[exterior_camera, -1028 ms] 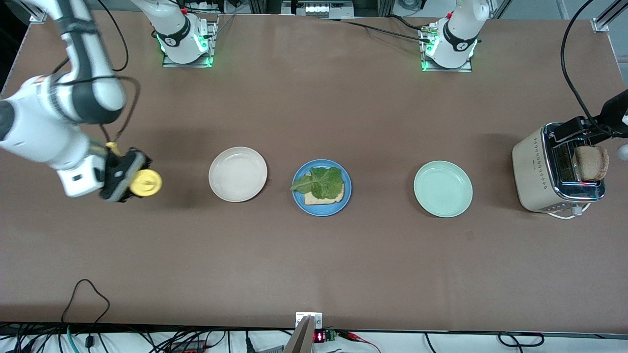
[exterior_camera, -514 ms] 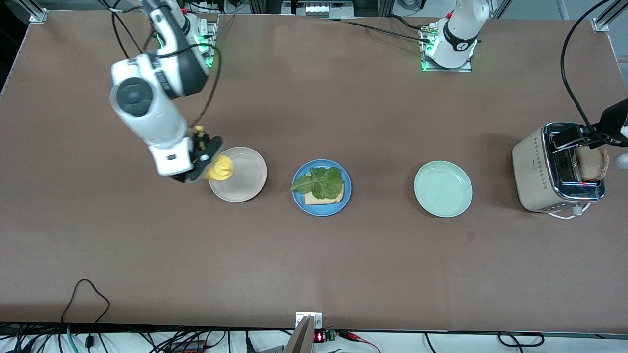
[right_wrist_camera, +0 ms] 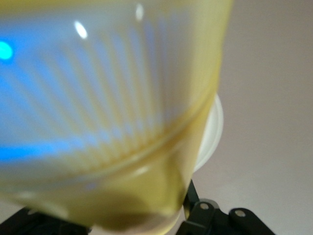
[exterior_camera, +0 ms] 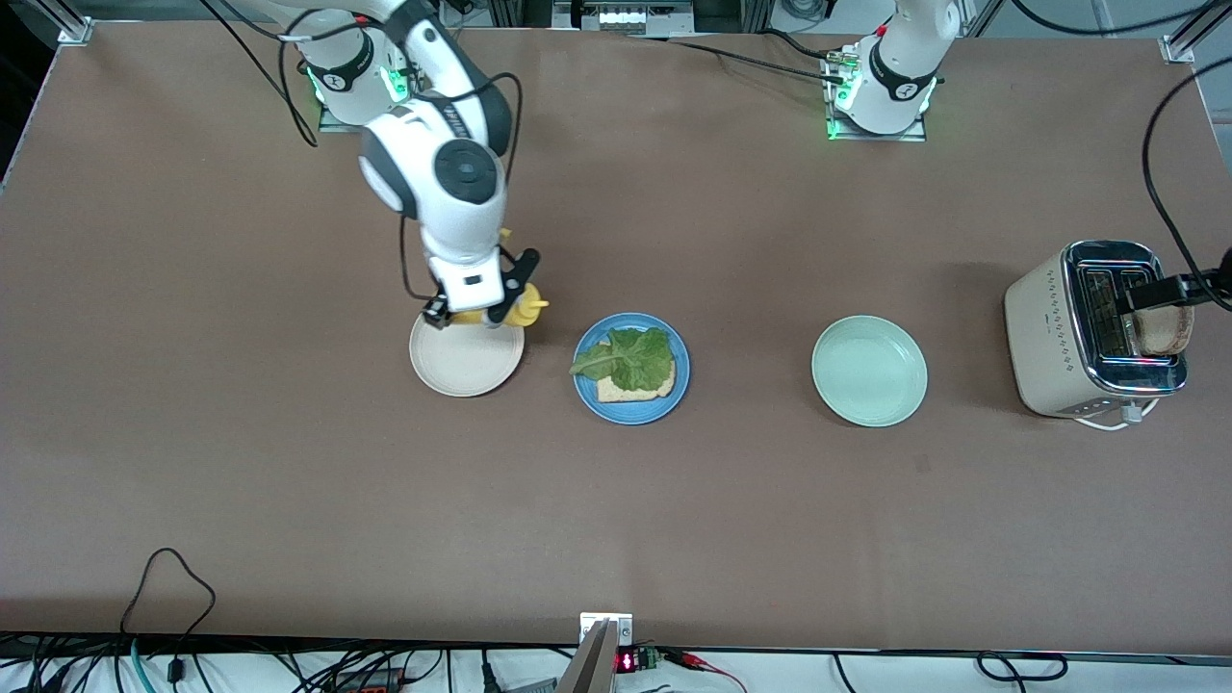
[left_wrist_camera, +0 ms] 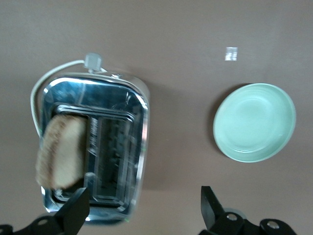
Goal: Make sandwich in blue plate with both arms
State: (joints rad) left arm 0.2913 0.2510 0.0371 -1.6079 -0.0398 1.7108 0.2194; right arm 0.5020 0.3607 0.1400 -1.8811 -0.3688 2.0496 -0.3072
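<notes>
I will next grab the toasted slice with my left gripper by its crust edge [exterior_camera: 1163, 329], which sticks out of the toaster. Then it can top the sandwich on the blue plate [exterior_camera: 631, 415].
The blue plate [exterior_camera: 631, 415] lies mid-table and holds the sandwich as it stands: one bread slice [exterior_camera: 637, 391] with a green lettuce leaf [exterior_camera: 626, 358] on top. My right gripper [exterior_camera: 484, 310] [right_wrist_camera: 122, 223] is shut on a yellow squeeze bottle [exterior_camera: 523, 310] [right_wrist_camera: 112, 122]. It hangs over the edge of the cream plate [exterior_camera: 462, 371] beside the blue plate. A toasted slice [exterior_camera: 1163, 329] [left_wrist_camera: 58, 152] stands up out of the toaster [exterior_camera: 1044, 327] [left_wrist_camera: 115, 95]. My left gripper [exterior_camera: 1169, 286] [left_wrist_camera: 143, 208] hovers open over the toaster's edge with nothing in it.
A mint-green plate [exterior_camera: 869, 371] [left_wrist_camera: 254, 122] lies between the blue plate and the toaster. The toaster's white cord [left_wrist_camera: 54, 73] loops at its base. Cables hang along the table's near edge [exterior_camera: 168, 577].
My right arm has swung from its end of the table toward the middle, carrying the yellow bottle to the cream plate's edge. My left gripper has slid outward over the toaster.
</notes>
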